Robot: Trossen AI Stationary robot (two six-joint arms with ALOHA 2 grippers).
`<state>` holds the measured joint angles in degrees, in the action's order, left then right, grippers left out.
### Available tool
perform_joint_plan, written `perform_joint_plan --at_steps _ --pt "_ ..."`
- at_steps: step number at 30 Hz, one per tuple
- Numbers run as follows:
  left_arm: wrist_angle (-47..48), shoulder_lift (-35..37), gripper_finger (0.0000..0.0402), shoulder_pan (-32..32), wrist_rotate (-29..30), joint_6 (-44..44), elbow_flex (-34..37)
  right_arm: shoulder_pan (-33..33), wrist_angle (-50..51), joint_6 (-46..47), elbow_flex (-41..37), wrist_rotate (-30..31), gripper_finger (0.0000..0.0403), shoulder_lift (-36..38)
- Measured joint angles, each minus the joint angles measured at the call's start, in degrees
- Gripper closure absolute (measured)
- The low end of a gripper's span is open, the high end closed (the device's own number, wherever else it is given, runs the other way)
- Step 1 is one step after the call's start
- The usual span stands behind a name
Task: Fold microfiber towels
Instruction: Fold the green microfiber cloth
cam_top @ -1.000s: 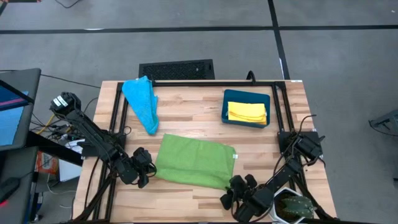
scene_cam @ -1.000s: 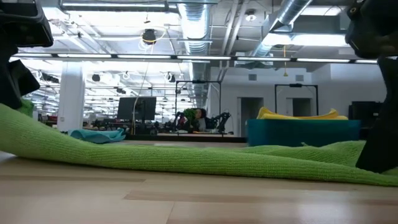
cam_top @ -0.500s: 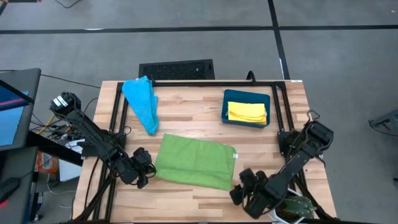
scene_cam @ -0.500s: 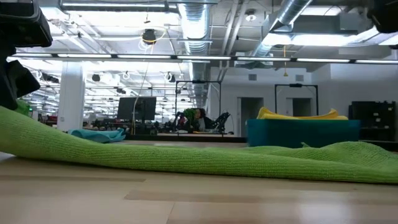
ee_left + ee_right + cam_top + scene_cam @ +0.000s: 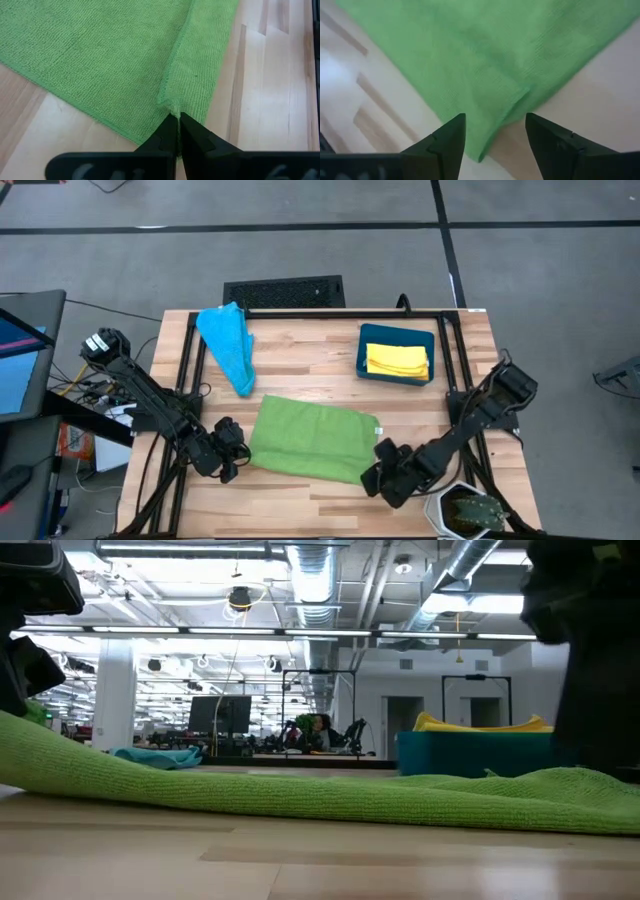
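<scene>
I need to fold the green towel over, so next I should use my right gripper to grab the towel's corner that is farther from its white tag.
A green microfiber towel lies spread on the wooden table, near the front. My left gripper is at the towel's near-left corner and is shut on it. My right gripper is open over the towel's near-right corner, with a finger on either side of it; I see no touch. A light blue towel lies crumpled at the far left. Yellow towels lie in the dark teal bin at the far right. My left gripper pinches the green towel's near-left corner between its two shut fingers, coming slantwise from the table's left side. A raised ridge of cloth runs away from the fingertips. That end stands a little above the table; the rest lies flat. One layer or several, I cannot tell.
A black metal frame runs along the table's far edge and down both sides. A pot with a plant sits at the near right corner. Bare wood shows between the green towel and the bin.
My right gripper has swung toward the table's right edge and then come back toward the far edge, ending over the green towel's near-right corner. The towel's right end has sunk a little. My left gripper has kept its hold.
</scene>
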<state>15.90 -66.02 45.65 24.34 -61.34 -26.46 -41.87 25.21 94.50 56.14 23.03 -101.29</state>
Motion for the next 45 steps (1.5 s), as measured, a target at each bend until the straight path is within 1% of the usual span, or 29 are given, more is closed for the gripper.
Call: perform_joint_plan --at_steps 3,6,10,14,25,26,30,34,36,42,45 --pt "0.0 0.0 0.0401 0.0 0.0 -0.2 0.0 0.0 -1.4 -1.2 0.0 -1.7 0.0173 -1.3" --pt "-0.1 0.0 0.0401 0.0 0.0 -0.4 0.0 0.0 -1.5 -1.4 0.1 -1.6 0.0176 -1.6" --pt "-0.1 0.0 0.0401 0.0 0.1 -0.3 0.0 -0.1 -1.1 -1.6 0.1 -0.7 0.0198 -1.3" --pt "-0.1 0.0 0.0401 0.0 0.1 -0.3 0.0 0.0 -0.9 -2.0 0.0 -0.6 0.0241 -1.3" --pt "-0.1 0.0 0.0401 0.0 0.3 -0.9 0.0 0.0 -2.2 -4.5 0.0 -0.9 0.0383 -1.3" --pt "-0.2 0.0 0.0401 0.0 0.3 -1.4 0.0 0.0 -2.2 -4.5 0.1 -0.9 0.039 -1.3" --pt "-0.3 0.0 0.0401 0.0 -0.2 -4.6 0.0 -0.4 -1.5 -4.6 1.2 -0.7 0.0389 -1.0" --pt "-0.9 0.0 0.0401 0.0 -2.7 -10.6 0.0 -1.7 0.1 -4.1 3.0 -0.7 0.0396 -1.0" --pt "-2.4 0.0 0.0401 0.2 -4.0 -13.7 -0.1 -2.6 2.3 -1.9 3.9 -0.7 0.0396 -1.0" --pt "-7.0 0.0 0.0401 4.7 -4.3 -23.3 -0.1 -6.0 9.4 5.1 6.7 -0.1 0.0398 -1.0" --pt "-6.1 0.1 0.0401 7.3 -2.2 -27.1 -1.1 -7.3 12.6 8.5 8.0 1.7 0.0398 -1.0"
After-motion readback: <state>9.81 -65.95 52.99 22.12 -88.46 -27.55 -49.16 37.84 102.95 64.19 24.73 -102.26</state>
